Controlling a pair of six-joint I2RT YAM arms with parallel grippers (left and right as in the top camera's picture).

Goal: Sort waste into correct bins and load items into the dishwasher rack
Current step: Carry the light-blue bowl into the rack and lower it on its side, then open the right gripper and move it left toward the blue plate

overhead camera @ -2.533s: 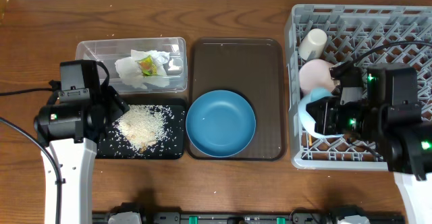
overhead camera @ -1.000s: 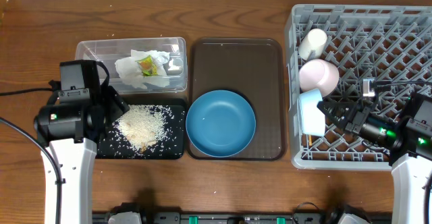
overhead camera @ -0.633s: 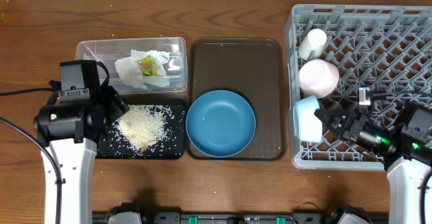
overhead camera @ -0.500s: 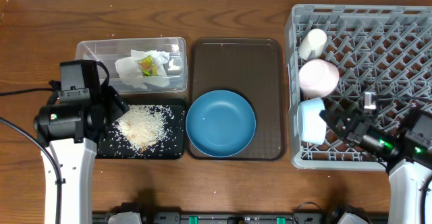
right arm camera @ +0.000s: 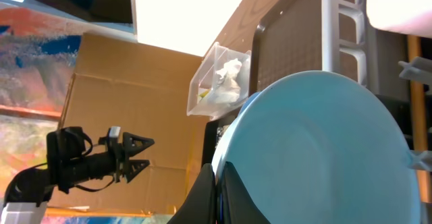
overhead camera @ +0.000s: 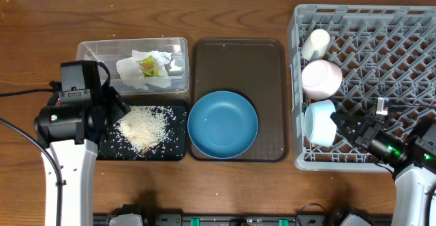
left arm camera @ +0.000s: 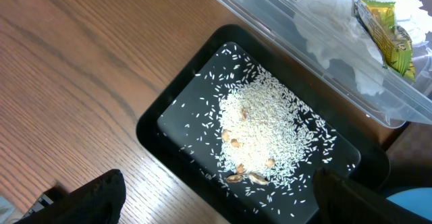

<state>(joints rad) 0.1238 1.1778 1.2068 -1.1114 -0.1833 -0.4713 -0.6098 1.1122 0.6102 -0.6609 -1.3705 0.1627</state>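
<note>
I should open my right gripper now. The small light-blue bowl is on its side inside the rack's side, so it would rest in the rack (overhead camera: 381, 22).
My right gripper (overhead camera: 338, 125) is shut on the rim of the small light-blue bowl (overhead camera: 319, 122), which stands on its side at the front left of the grey dishwasher rack (overhead camera: 381, 22). In the right wrist view both fingers (right arm camera: 217, 190) pinch the bowl's edge (right arm camera: 317, 150). The pink bowl (overhead camera: 321, 78) and white cup (overhead camera: 316, 43) sit in the rack behind it. My left gripper (left arm camera: 223, 207) is open and empty above the black tray (overhead camera: 174, 151) of rice (overhead camera: 143, 127). The napkin (overhead camera: 139, 69) and wrapper (overhead camera: 148, 65) lie in the clear tub (overhead camera: 92, 49). The chopsticks are in view at the left side of the rack.
The dark-blue plate (overhead camera: 223, 124) lies on the brown serving tray (overhead camera: 238, 56) between the bins and the rack. A few brown bits lie among the rice (left arm camera: 246, 178). Bare wood table lies in front of and behind the tray.
My right arm has dropped back toward the front right, still gripping the light-blue bowl, which now stands on edge in the rack's front-left slot. The left arm has not moved.
</note>
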